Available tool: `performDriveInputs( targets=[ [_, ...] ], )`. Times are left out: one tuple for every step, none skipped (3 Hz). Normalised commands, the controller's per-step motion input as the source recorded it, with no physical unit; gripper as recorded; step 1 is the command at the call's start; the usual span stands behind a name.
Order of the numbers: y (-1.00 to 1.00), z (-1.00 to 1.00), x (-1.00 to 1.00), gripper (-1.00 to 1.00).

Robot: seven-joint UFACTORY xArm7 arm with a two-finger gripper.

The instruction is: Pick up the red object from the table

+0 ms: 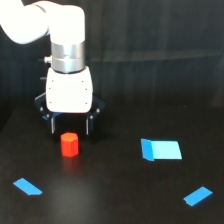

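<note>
The red object on the table has upright sides. My gripper needs to grab it there next, to pick it up from the table.
The red object point(69, 144), a small red-orange faceted block, stands on the black table point(115, 195) left of centre in the exterior view. My gripper point(71, 131) hangs from the white arm just above and behind it, open. One dark finger point(52, 126) is to the block's left and the other is to its right, both apart from it. The fingertips end about level with the block's top. Nothing is between the fingers.
A larger flat blue piece point(161, 150) lies to the exterior view's right of the block. A small blue piece point(27, 186) lies at the front left and another point(198, 196) at the front right.
</note>
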Motion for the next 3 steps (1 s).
performDriveInputs(
  targets=[
    [-0.67,-0.34,0.06,0.96],
    [-0.28,-0.49,0.14,-0.25],
    [0.2,-0.3,0.13,-0.96]
  ],
)
